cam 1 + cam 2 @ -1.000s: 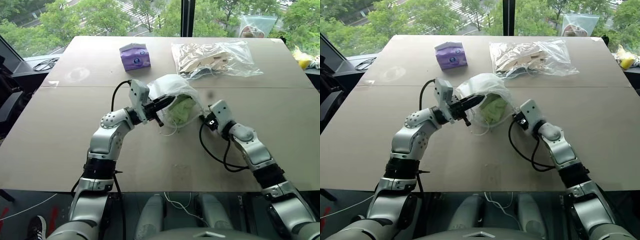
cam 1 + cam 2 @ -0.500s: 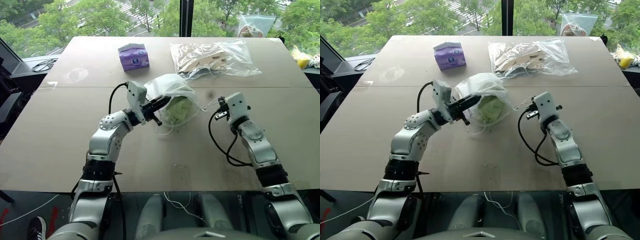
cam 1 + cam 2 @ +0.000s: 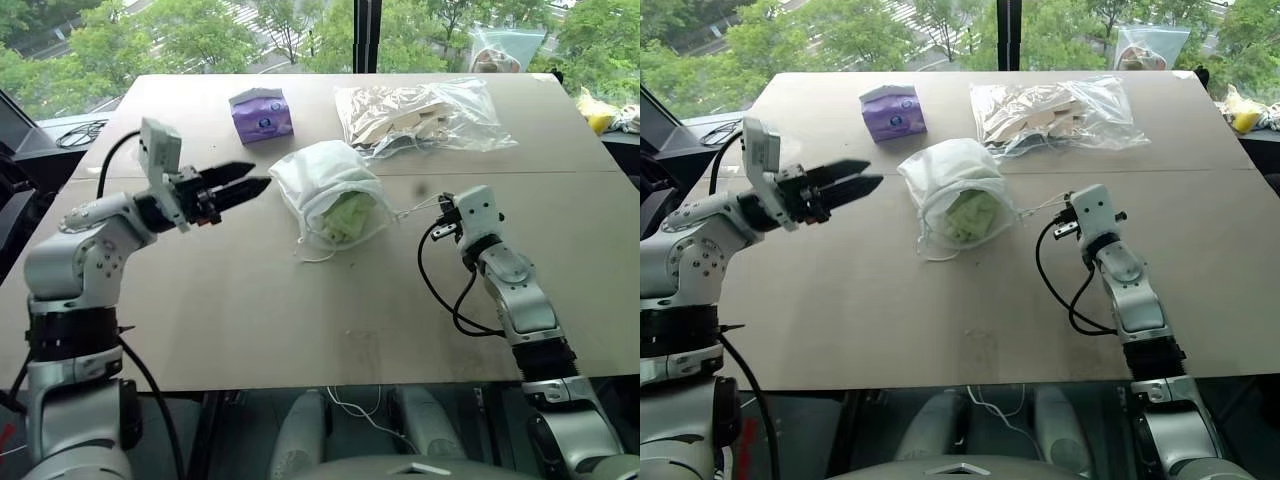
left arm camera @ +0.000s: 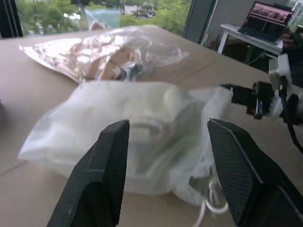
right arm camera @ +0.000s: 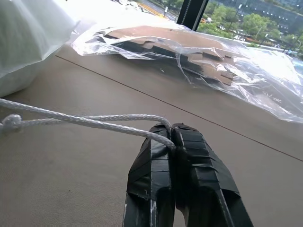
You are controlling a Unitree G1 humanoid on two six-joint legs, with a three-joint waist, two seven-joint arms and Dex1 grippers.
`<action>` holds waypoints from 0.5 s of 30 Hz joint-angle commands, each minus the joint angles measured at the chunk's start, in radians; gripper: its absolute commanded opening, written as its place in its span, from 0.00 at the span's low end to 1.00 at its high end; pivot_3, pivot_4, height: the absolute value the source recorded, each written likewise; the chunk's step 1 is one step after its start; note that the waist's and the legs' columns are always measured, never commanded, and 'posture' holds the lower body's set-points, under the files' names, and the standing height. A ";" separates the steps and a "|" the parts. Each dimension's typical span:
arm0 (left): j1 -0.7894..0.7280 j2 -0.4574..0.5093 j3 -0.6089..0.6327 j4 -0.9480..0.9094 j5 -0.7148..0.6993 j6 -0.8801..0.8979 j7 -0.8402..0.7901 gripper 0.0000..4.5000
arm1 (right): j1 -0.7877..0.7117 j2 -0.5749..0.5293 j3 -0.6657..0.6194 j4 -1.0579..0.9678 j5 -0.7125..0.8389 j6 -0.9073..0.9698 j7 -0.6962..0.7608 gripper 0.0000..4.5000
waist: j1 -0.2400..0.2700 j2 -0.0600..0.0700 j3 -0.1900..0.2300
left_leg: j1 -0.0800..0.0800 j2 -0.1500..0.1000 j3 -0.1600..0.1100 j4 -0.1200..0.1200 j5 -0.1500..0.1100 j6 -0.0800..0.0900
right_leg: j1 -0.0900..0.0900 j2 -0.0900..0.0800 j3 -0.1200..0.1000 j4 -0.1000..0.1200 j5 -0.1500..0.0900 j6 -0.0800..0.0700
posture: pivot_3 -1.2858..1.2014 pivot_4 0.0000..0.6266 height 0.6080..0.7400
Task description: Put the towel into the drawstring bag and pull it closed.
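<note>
My left gripper is to pinch the cord's loose loop [image 3: 318, 259] next and pull the bag closed, because the loop sticks out slack in front of the bag.
The white drawstring bag [image 3: 328, 185] lies in the middle of the table, and the pale-green towel [image 3: 348, 213] shows through its thin fabric. A white cord [image 5: 85, 121] runs from the bag's mouth to my right gripper [image 5: 170, 128], which is shut on it just to the bag's right [image 3: 441, 213]. A loose loop of cord [image 3: 314, 250] lies in front of the bag. My left gripper [image 3: 240, 186] hovers open, off to the bag's left, pointing toward it with nothing between its fingers [image 4: 111, 151].
A purple tissue pack [image 3: 262, 112] sits at the back left of the bag. A clear plastic bag of beige items [image 3: 430, 112] lies at the back right. Another plastic bag [image 3: 508, 48] stands at the far edge. The table's near half is bare.
My left gripper let go of the bag, opened and swung away to the left. The right gripper shut on the cord, drew it rightward, and now holds still. The bag settled onto the table.
</note>
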State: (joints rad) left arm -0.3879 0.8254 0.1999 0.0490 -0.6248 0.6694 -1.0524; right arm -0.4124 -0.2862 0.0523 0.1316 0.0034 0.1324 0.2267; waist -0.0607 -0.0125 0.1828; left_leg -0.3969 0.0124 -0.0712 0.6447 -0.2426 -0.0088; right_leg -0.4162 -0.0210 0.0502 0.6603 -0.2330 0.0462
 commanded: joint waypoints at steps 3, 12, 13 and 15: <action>0.081 -0.061 -0.072 -0.055 0.081 -0.093 0.027 0.60 | -0.026 0.018 -0.007 -0.021 -0.003 -0.005 0.000 0.00 | 0.021 -0.002 0.001 | -0.001 0.000 -0.002 0.001 0.000 0.000 | -0.001 0.000 -0.002 0.000 0.000 0.000 | 0.52 0.24 1.00; 0.057 -0.292 -0.137 0.026 0.188 -0.262 0.158 0.60 | -0.017 0.023 -0.012 -0.031 -0.005 0.000 0.006 0.00 | 0.021 -0.003 0.001 | -0.001 -0.001 -0.003 0.002 0.003 -0.005 | 0.001 -0.001 -0.003 0.001 0.001 0.000 | 0.52 0.24 1.00; 0.055 -0.306 -0.142 0.034 0.192 -0.268 0.161 0.60 | -0.014 0.022 -0.013 -0.035 -0.006 0.002 0.005 0.00 | 0.019 -0.002 0.001 | -0.001 -0.001 -0.003 0.002 0.003 -0.005 | 0.000 -0.001 -0.003 0.002 0.001 0.000 | 0.52 0.24 1.00; 0.037 -0.340 -0.133 0.066 0.198 -0.299 0.182 0.54 | -0.007 0.021 -0.016 -0.041 -0.006 0.003 0.003 0.00 | 0.018 -0.002 0.001 | 0.000 -0.001 -0.003 0.001 0.003 -0.005 | 0.000 -0.001 -0.003 0.002 0.001 0.000 | 0.52 0.24 1.00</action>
State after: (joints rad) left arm -0.3335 0.4999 0.0484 0.1056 -0.4298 0.4123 -0.8874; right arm -0.4180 -0.2645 0.0545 0.1340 -0.0020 0.1423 0.2331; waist -0.0424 -0.0149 0.1839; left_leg -0.3973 0.0116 -0.0748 0.6462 -0.2395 -0.0142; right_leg -0.4159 -0.0218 0.0467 0.6625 -0.2324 0.0464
